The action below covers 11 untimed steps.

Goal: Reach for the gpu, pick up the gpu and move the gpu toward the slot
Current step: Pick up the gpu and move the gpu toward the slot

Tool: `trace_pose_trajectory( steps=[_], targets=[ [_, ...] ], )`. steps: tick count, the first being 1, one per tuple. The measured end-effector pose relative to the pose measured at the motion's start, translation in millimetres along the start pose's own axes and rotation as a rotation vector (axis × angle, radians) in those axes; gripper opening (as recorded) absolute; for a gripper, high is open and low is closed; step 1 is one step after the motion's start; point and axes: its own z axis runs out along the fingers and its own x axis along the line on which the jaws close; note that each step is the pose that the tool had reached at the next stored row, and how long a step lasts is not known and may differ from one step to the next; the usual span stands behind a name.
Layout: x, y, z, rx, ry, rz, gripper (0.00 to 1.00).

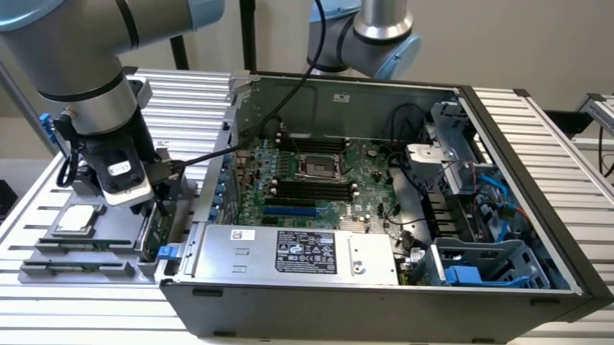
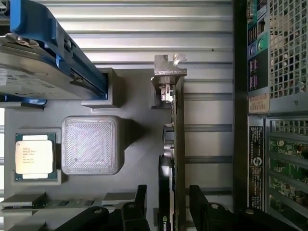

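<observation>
The gripper grabs the GPU by its free upper edge point(image 2: 173, 208) next, between the grey holders, since they close around the GPU's lower corners.
The gpu point(image 2: 179, 144) stands on edge in a grey fixture, a thin green card with its silver bracket point(image 2: 168, 72) at one end. My gripper point(image 2: 168, 209) is open and low over the card's other end, one black finger point(image 2: 140, 199) on each side, with a gap showing between them and the card. In the exterior view the gripper point(image 1: 158, 205) hangs just outside the computer case's wall, over the green edge of the gpu point(image 1: 152, 231). The blue slot point(image 1: 290, 212) lies on the motherboard inside the case.
On the grey fixture point(image 1: 57, 277) are a square silver CPU point(image 2: 32, 154), a hard drive with blue rails point(image 2: 43, 62) and memory sticks point(image 1: 77, 264). The open case point(image 1: 384, 305) holds a power supply point(image 1: 287, 251) along its near wall. A second arm point(image 1: 374, 29) stands behind the case.
</observation>
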Motion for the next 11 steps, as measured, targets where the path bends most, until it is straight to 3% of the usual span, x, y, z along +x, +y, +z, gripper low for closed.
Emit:
trace_pose_trajectory(
  steps=[11],
  targets=[
    [4.6,5.9,4.0,0.0004,-0.0176,-0.001,0.48]
  ],
)
